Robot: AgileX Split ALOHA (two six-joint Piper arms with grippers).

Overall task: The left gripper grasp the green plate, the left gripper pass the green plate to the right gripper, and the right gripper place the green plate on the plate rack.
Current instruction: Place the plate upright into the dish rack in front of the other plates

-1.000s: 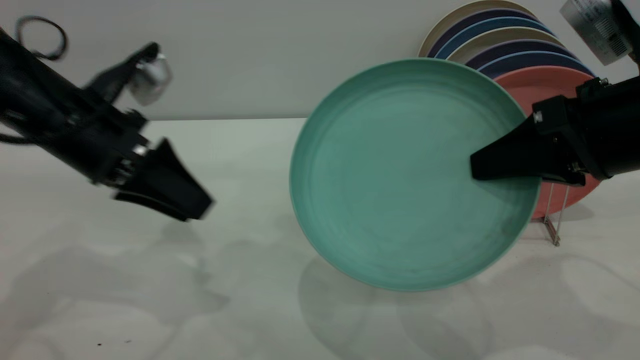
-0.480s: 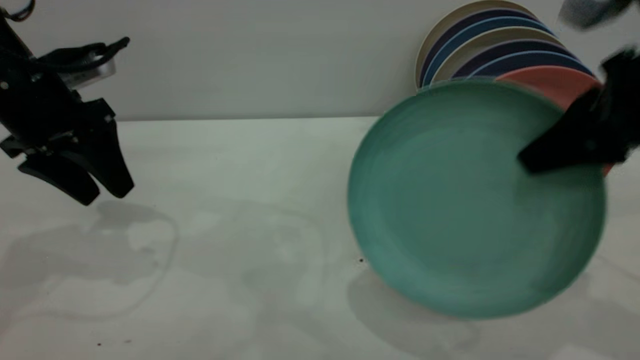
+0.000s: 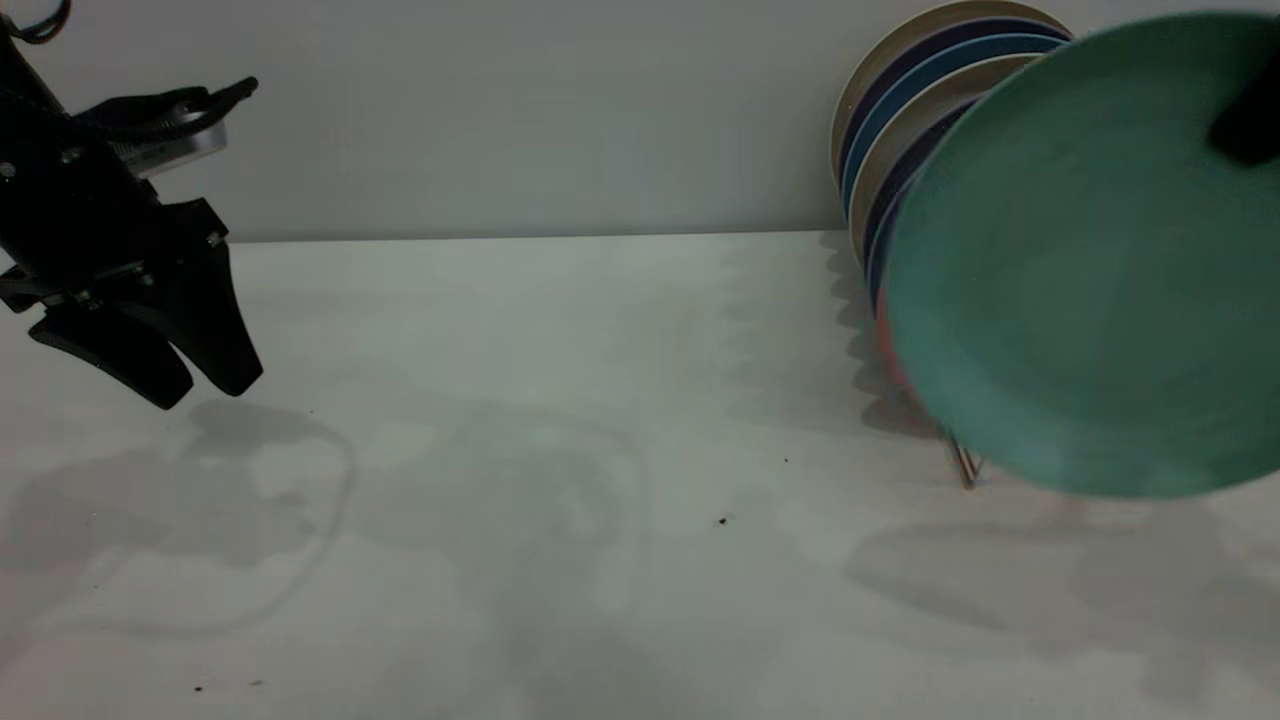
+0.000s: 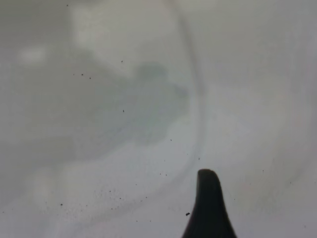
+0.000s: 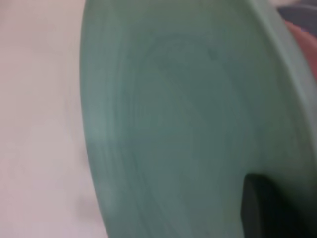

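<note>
The green plate's lower edge (image 3: 1122,490) hangs in front of the wire (image 3: 964,464), so the plate stays held in my right gripper for now. I should move it about 10 cm toward the rack's front slot and lower it about 1 cm first, then let go once its lower edge is just behind the top of the front wire, so that it drops into the slot.
The green plate (image 3: 1080,280) hangs above the table at the far right, tilted nearly upright, just in front of the plates in the plate rack (image 3: 966,466). My right gripper (image 3: 1245,125) is shut on its upper right rim; only one dark finger shows there. In the right wrist view the plate (image 5: 188,114) fills the picture, with one finger (image 5: 267,208) pressed on its face. My left gripper (image 3: 205,390) hangs empty above the table at the far left, fingers slightly apart. Its wrist view shows one fingertip (image 4: 208,198) over bare table.
The rack holds several upright plates: cream (image 3: 850,110), dark blue (image 3: 880,215), and a salmon-pink one (image 3: 886,345) whose edge peeks out behind the green plate. A grey wall stands close behind. The white table (image 3: 550,450) stretches between the arms.
My right gripper has carried the green plate right and upward, from the table's middle to in front of the rack. My left gripper drew back to the far left and now holds still.
</note>
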